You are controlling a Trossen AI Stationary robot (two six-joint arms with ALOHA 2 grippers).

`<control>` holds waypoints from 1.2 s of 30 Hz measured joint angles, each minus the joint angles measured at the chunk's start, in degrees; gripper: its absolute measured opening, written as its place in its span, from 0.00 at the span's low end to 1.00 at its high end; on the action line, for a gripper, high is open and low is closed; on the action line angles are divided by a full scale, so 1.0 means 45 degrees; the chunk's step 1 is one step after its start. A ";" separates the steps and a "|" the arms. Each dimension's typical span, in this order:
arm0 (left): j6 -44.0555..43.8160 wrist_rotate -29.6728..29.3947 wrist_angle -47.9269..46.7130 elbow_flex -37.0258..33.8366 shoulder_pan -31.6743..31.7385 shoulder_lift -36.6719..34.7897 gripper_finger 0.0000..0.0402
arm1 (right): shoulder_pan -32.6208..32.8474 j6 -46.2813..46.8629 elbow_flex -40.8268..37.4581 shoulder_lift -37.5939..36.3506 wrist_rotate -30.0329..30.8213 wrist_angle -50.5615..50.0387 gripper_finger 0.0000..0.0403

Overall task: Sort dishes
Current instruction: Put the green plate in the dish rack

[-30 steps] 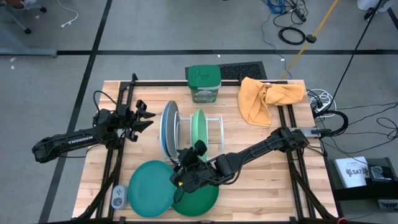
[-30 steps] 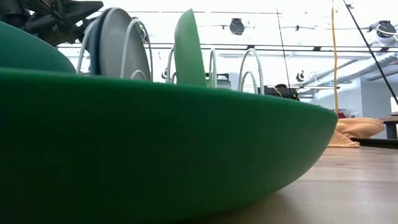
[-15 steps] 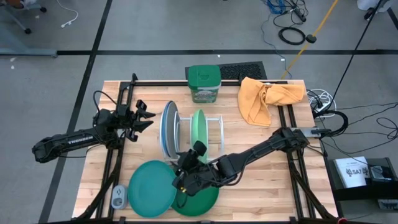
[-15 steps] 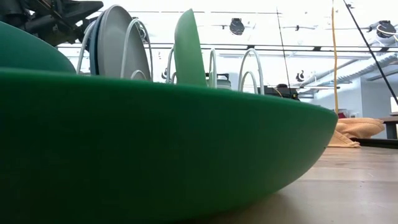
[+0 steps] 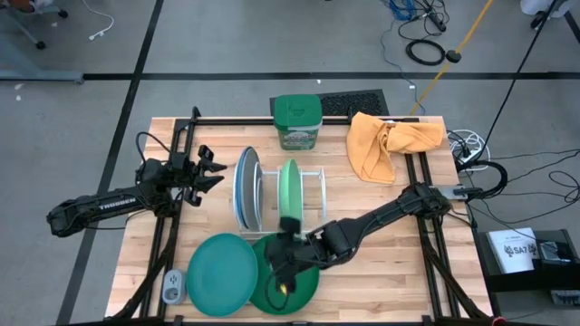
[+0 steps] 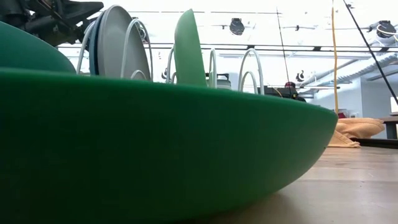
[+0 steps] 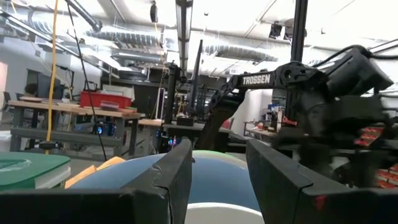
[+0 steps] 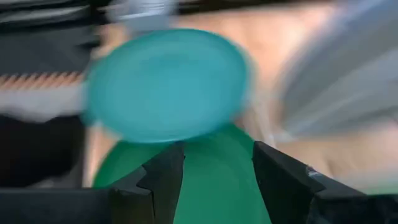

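I will next grab the teal plate with my right gripper, by its thin rim (image 5: 256, 272). The teal plate's broad side (image 5: 220, 274) is wider than my open fingers.
The dark green plate (image 5: 304, 282) lies flat at the table's near edge, next to the teal plate (image 5: 220, 273), which lies flat on its left. The blue plate (image 5: 237, 192), grey plate (image 5: 248, 188) and light green plate (image 5: 288, 188) stand on edge in a white wire rack (image 5: 313, 192). My right gripper (image 5: 282, 282) is open over the dark green plate (image 8: 217, 180), with the teal plate (image 8: 168, 84) ahead of it. My left gripper (image 5: 214, 172) is open and empty to the left of the rack, facing the blue plate (image 7: 118, 174). My right gripper stands with open fingers over the dark green plate's top face (image 8: 214, 186), slanting down from the table's right. I cannot tell whether a finger touches the plate.
A green lidded tub (image 5: 297, 120) and an orange cloth (image 5: 390, 143) sit at the table's far edge. A small grey device (image 5: 173, 287) lies at the near left corner. Black frame rails (image 5: 163, 235) run along both sides. In the low view the dark green plate (image 6: 155, 137) fills the foreground.
My right gripper has gone from the dark green plate's left rim, beside the teal plate, toward the table's right and near edge. It now stands over the plate's middle and has turned to point more toward the near edge. The plates have stayed where they were.
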 joint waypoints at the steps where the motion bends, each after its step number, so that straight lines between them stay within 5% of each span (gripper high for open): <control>1: 0.0007 0.0000 -0.0005 0.0000 0.0005 0.0000 0.38 | 0.0032 -0.1138 0.0000 0.0000 -0.0494 0.0291 0.45; 6: 0.0139 -0.0003 -0.0086 0.0000 0.0003 0.0010 0.38 | 0.0107 -0.6579 0.0000 0.0267 -0.1479 0.0599 0.43; 23: -0.0339 -0.0005 -0.0042 0.0000 0.0000 0.0010 0.38 | 0.0471 -1.5951 -0.0009 0.2303 -0.1505 0.1528 0.44; 29: -0.0739 0.0000 -0.0148 0.0000 0.0000 0.0010 0.38 | 0.0595 -1.7423 -0.0009 0.2890 -0.0716 0.3805 0.44; 36: -0.0837 0.0016 -0.0351 0.0000 0.0000 0.0053 0.38 | 0.0371 -1.7620 0.0000 0.3282 -0.1837 0.4516 0.42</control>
